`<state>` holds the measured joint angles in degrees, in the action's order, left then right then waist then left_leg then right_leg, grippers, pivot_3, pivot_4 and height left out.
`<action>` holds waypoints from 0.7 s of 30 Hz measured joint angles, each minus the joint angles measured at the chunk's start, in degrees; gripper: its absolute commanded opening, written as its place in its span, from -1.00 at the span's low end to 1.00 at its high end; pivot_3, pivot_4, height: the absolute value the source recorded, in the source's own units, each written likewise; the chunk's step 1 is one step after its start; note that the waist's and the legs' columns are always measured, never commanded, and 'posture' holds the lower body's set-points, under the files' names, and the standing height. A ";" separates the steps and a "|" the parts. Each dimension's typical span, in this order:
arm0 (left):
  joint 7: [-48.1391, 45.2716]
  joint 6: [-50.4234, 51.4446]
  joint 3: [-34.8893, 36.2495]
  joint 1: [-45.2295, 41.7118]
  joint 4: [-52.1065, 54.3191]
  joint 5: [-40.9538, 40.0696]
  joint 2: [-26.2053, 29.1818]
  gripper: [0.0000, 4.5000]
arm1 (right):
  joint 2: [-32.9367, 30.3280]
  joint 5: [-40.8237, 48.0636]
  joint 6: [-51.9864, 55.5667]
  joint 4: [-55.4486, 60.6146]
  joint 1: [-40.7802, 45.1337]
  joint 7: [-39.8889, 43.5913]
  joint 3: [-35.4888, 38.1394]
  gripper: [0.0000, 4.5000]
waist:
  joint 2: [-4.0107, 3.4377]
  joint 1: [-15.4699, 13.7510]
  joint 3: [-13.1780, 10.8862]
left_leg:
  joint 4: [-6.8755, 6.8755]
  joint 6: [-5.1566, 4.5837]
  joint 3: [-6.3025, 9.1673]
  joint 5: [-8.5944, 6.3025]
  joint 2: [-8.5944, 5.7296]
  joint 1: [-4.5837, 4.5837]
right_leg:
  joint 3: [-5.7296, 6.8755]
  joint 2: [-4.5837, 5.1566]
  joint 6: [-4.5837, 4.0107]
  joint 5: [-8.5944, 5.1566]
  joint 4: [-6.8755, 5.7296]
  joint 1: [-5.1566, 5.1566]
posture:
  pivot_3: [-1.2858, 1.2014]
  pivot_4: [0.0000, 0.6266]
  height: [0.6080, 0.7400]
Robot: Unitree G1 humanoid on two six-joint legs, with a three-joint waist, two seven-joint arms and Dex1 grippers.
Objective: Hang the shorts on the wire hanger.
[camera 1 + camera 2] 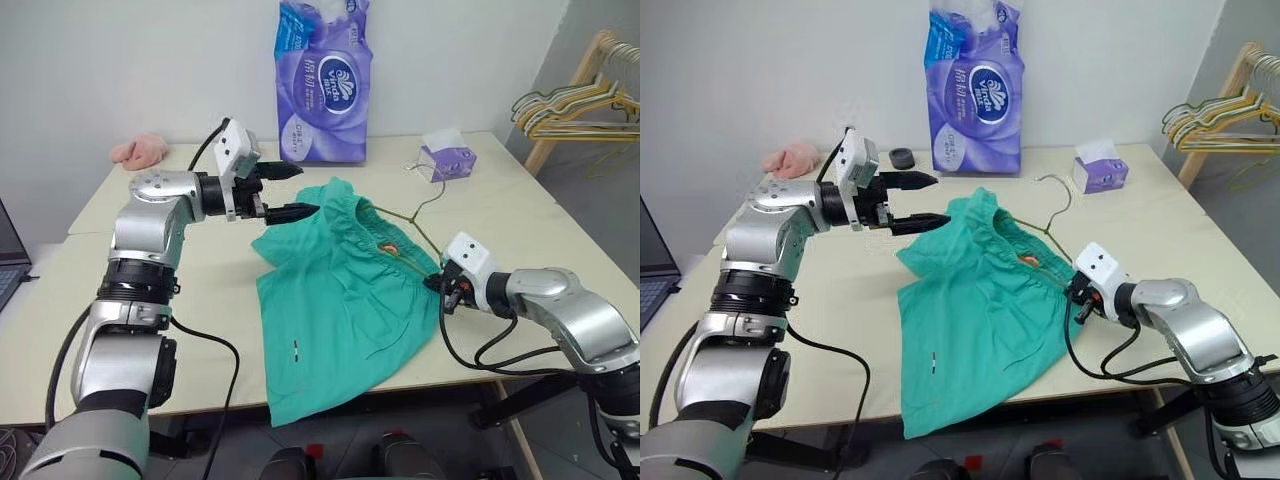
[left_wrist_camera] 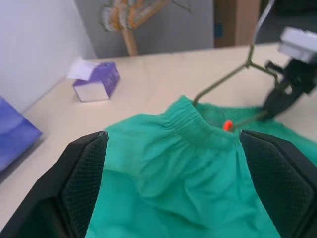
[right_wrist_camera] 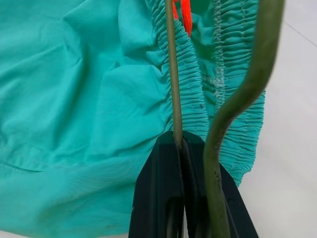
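The shorts have to hang on the wire hanger, so the left gripper should grab the loose end of their gathered waistband [image 1: 343, 197] next.
The teal-green shorts [image 1: 340, 300] lie spread on the table, one leg drooping over the front edge. Their gathered waistband [image 2: 190, 124] is bunched up at the far corner. The wire hanger [image 1: 408, 226] is partly tucked inside the waistband, and its hook [image 1: 1058, 190] points toward the back of the table. My right gripper [image 1: 443, 285] is shut on a thin wire of the hanger [image 3: 172, 74] at the right end of the waistband. My left gripper [image 1: 305, 190] is open and level, right at the raised waistband corner, with the cloth ahead between its fingers [image 2: 84, 183] but not clamped.
A purple tissue pack [image 1: 322, 80] stands at the back and a small tissue box [image 1: 448, 158] at the back right. A pink cloth lump [image 1: 140, 150] lies back left. A bunch of hangers [image 1: 575, 100] hangs on a wooden rack to the right. A laptop [image 1: 8, 255] sits at the left edge.
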<state>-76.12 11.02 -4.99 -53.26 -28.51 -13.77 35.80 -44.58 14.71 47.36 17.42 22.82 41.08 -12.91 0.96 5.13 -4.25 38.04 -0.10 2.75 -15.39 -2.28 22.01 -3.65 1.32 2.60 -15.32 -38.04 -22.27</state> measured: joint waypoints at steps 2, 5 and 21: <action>-2.25 -3.32 -2.10 -0.32 -2.02 2.12 0.42 0.99 | 0.01 -0.60 -0.70 0.46 0.05 0.14 -0.46 -1.00 | 0.01 -0.01 0.00 | 0.01 0.00 0.00 0.00 0.00 0.00 | 0.00 0.00 0.00 0.00 0.01 0.00 | -0.07 -0.93 1.00; -3.73 -11.16 -5.21 -1.38 -7.05 6.94 0.65 0.99 | -0.44 -2.36 -1.82 1.11 0.04 0.58 -1.61 -1.00 | 0.01 -0.04 0.00 | 0.03 0.00 -0.02 0.00 -0.01 0.01 | -0.01 0.00 0.00 0.00 0.01 0.00 | -0.08 -0.93 1.00; -6.74 -22.98 -7.71 -5.36 -17.80 11.93 -4.92 0.99 | -1.72 -9.06 -4.63 6.49 -0.01 3.35 -5.30 -1.00 | 0.03 0.81 0.01 | 0.06 -0.01 0.00 0.00 -0.01 0.06 | 0.02 -0.02 0.01 0.00 -0.04 -0.03 | -0.10 -0.93 1.00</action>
<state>-82.86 -11.96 -12.69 -58.62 -46.31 -1.84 30.88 -46.30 5.66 42.72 23.91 22.81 44.44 -18.22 0.99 5.94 -4.24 38.10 -0.11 2.75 -15.39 -2.29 22.07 -3.63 1.30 2.61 -15.32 -38.08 -22.29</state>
